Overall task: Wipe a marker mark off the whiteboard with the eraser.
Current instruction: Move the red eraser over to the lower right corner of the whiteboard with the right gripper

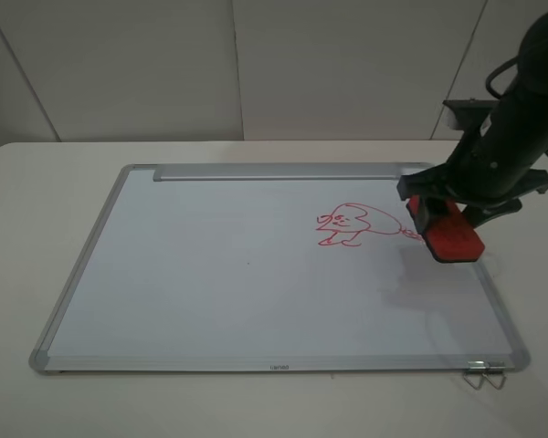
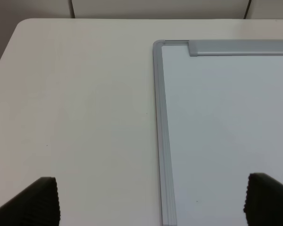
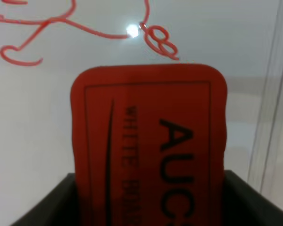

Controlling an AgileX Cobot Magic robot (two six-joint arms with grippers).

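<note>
The red eraser's lower edge (image 1: 457, 260) is above the whiteboard surface, apart from the eraser's shadow, so my right gripper keeps hold of the eraser until it is lowered.
The whiteboard (image 1: 237, 292) lies flat on the table, its bare surface also in the left wrist view (image 2: 226, 117) and the right wrist view (image 3: 37, 117). My right gripper (image 1: 438, 217) (image 3: 148, 200) is shut on the red eraser (image 1: 454, 237) (image 3: 148, 141), over the board near its right frame. Whether the felt touches the board I cannot tell. Just left of the eraser is the red sideways heart-shaped creature (image 1: 354, 224), its curly tail (image 3: 159, 40) right by the eraser's end. No upright round-bellied figure shows. My left gripper (image 2: 153, 202) is open, out of the fixed camera's view.
A metal tray strip (image 1: 274, 172) runs along the board's far edge. A small wire clip (image 1: 485, 373) sticks out at the near right corner. White table (image 2: 75, 103) surrounds the board, with a wall behind.
</note>
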